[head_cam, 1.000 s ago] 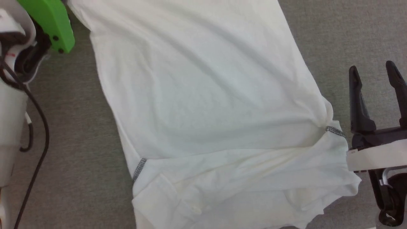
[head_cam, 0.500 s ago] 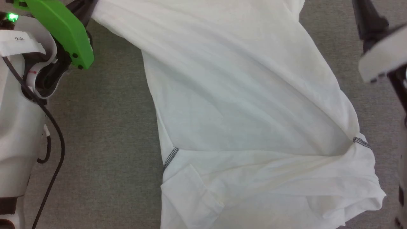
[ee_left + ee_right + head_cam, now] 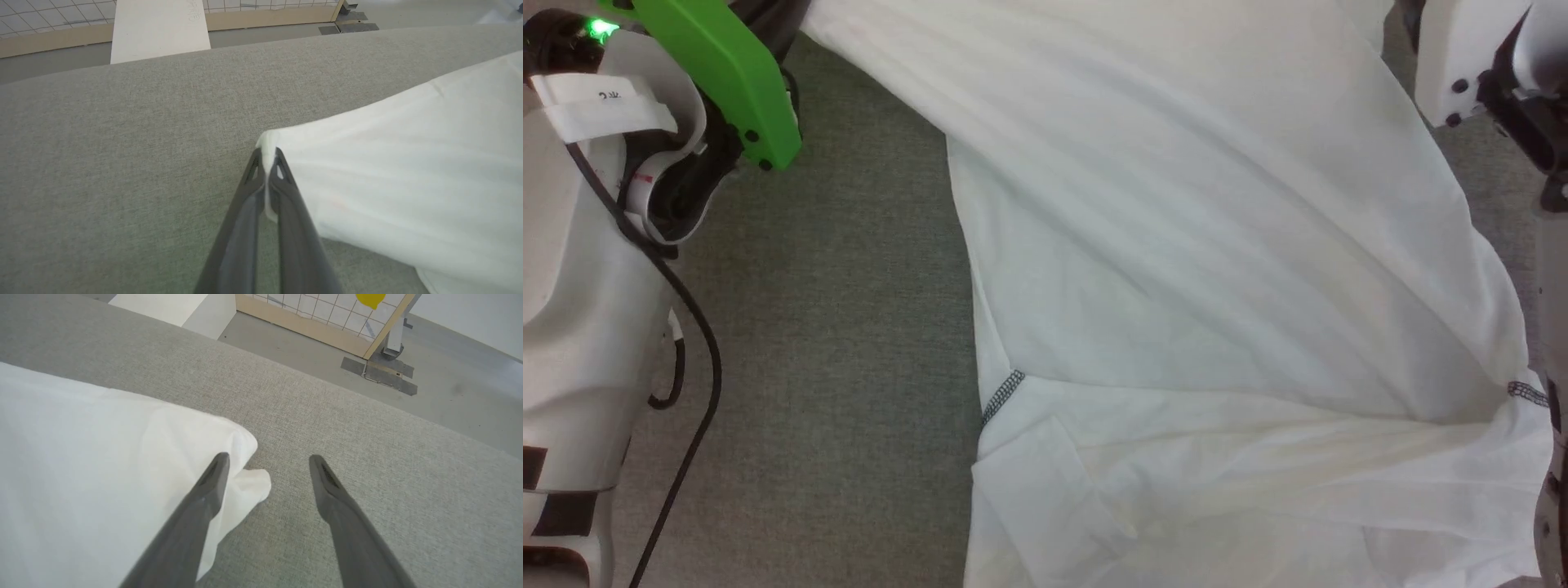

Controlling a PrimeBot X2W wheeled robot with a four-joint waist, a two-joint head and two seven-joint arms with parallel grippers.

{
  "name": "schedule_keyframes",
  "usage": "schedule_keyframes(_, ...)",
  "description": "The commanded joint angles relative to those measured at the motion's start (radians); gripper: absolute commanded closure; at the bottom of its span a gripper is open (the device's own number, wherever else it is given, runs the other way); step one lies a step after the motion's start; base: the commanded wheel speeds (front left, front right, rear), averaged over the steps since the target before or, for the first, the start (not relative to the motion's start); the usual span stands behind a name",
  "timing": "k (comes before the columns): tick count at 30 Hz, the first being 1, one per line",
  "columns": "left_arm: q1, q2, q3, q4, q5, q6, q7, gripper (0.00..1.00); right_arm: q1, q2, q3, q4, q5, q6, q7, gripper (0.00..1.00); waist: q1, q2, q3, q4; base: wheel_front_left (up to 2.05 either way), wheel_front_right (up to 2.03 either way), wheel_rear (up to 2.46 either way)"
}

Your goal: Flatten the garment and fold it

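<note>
The white garment [image 3: 88,465] needs to be stretched flat for folding, so my right gripper will next grab it by its corner with the small flap [image 3: 247,473].
The white garment [image 3: 1176,245] lies spread over the grey table, with grey-speckled seams [image 3: 1005,392] at the left and at the right [image 3: 1527,394]. My left gripper [image 3: 267,157] is shut on a far corner of the garment [image 3: 408,171], and cloth is pinched between its fingers. That arm's green housing [image 3: 727,73] sits at the upper left of the head view. My right gripper [image 3: 269,459] is open just above the table. Its left finger [image 3: 212,482] lies over another corner of the garment [image 3: 81,457], and a small flap pokes into the gap.
The grey fabric table [image 3: 833,327] has bare room left of the garment. A black cable [image 3: 698,327] hangs along my left arm. Beyond the table's far edge stand a white board [image 3: 159,28] and a wood-framed grid panel [image 3: 327,314].
The head camera has shifted. My right gripper has gone from beside the near sleeve up to the garment's far right corner. The left arm still holds its corner.
</note>
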Motion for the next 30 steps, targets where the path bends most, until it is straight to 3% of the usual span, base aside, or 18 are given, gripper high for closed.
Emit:
schedule_keyframes(1, -0.017, -0.003, -0.002, 0.004, -0.004, -0.005, -0.011, 1.0, -0.009, 0.003, 0.004, 0.013, 0.009, -0.002, 0.005, 0.0, 0.0, 0.0, 0.012, 0.015, 0.0, 0.0, 0.0)
schedule_keyframes(10, -0.041, -0.023, -0.02, 0.023, -0.007, -0.01, -0.024, 1.0, -0.016, -0.011, 0.043, 0.081, 0.02, -0.002, 0.004, 0.02, 0.0, 0.0, 0.034, 0.032, 0.0, 0.0, 0.0)
schedule_keyframes(12, -0.046, -0.026, -0.024, 0.028, -0.007, -0.012, -0.027, 1.0, -0.018, -0.009, 0.048, 0.098, 0.026, -0.002, 0.009, 0.55, 0.0, 0.0, 0.037, 0.033, 0.0, 0.0, 0.0)
schedule_keyframes(14, -0.05, -0.028, -0.028, 0.033, -0.008, -0.013, -0.029, 1.0, -0.019, -0.005, 0.045, 0.115, 0.023, -0.002, 0.018, 0.9, 0.0, 0.0, 0.038, 0.033, 0.0, 0.0, 0.0)
schedule_keyframes(15, -0.052, -0.028, -0.03, 0.036, -0.009, -0.014, -0.03, 1.0, -0.019, -0.004, 0.045, 0.123, 0.02, -0.002, 0.024, 1.0, 0.0, 0.0, 0.038, 0.034, 0.0, 0.0, 0.0)
schedule_keyframes(22, -0.06, -0.026, -0.033, 0.055, -0.01, -0.016, -0.045, 1.0, -0.024, 0.005, 0.02, 0.134, -0.007, -0.002, 0.008, 1.0, 0.0, 0.0, 0.032, 0.029, 0.0, 0.0, 0.0)
schedule_keyframes(30, -0.083, -0.03, 0.002, 0.076, 0.005, -0.004, -0.156, 1.0, -0.07, -0.002, -0.022, 0.12, -0.042, -0.002, -0.138, 1.0, 0.0, 0.0, -0.024, 0.011, 0.0, 0.0, 0.0)
